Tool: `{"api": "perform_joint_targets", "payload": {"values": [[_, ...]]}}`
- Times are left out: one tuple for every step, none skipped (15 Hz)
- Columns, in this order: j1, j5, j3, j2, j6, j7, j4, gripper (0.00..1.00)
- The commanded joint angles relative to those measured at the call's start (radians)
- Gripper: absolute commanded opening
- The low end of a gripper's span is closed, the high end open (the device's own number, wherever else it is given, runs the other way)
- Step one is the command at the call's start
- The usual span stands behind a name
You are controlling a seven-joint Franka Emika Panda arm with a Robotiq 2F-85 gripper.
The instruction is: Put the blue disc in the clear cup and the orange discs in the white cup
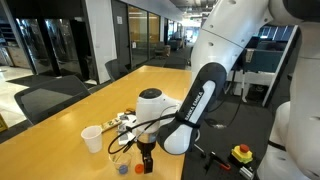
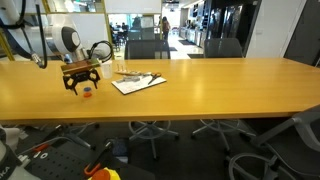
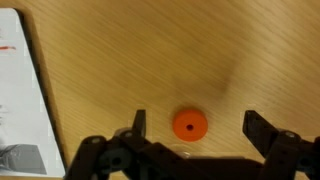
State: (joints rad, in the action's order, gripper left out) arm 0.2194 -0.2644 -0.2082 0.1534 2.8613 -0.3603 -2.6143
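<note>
The robot's open fingers are above the orange disc in an exterior view, so it isn't time to close yet. The gripper should lower first, then close on the orange disc.
In the wrist view one orange disc (image 3: 189,125) with a small centre hole lies flat on the wooden table. My gripper (image 3: 197,127) is open just above it, one finger on each side, not touching. In an exterior view the gripper (image 1: 147,162) points down at the table's near end, with the white cup (image 1: 91,139) upright to its left. An orange disc (image 1: 138,170) lies by the fingers. The clear cup stands with the blue disc inside it. In an exterior view the gripper (image 2: 82,80) hovers over an orange disc (image 2: 88,93).
A small whiteboard lies at the left of the wrist view; it also shows in both exterior views (image 1: 125,120) (image 2: 138,82). A dark cable loops near the cups. Office chairs stand round the long table (image 2: 220,95).
</note>
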Motion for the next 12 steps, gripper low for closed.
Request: {"api": "perform_joint_targets", "payload": {"values": [[0.004,-0.013,-0.007,0.064,-0.007,0.026,0.065,1.00],[0.002,-0.008,-0.010,0.079,-0.009,0.024,0.076,1.00],[0.000,-0.003,-0.012,0.091,-0.011,0.021,0.086,1.00],[0.000,-0.003,-0.012,0.103,-0.011,0.021,0.094,1.00],[-0.002,0.000,-0.014,0.114,-0.012,0.020,0.101,1.00],[-0.003,0.002,-0.015,0.124,-0.013,0.019,0.109,1.00],[-0.003,0.002,-0.016,0.132,-0.014,0.020,0.114,1.00],[-0.004,0.002,-0.016,0.139,-0.015,0.020,0.120,1.00],[-0.005,0.003,-0.018,0.143,-0.015,0.019,0.123,1.00],[-0.005,0.003,-0.018,0.148,-0.015,0.021,0.127,1.00],[-0.004,0.002,-0.017,0.152,-0.016,0.022,0.129,1.00],[-0.001,-0.001,-0.014,0.153,-0.016,0.027,0.130,1.00]]}}
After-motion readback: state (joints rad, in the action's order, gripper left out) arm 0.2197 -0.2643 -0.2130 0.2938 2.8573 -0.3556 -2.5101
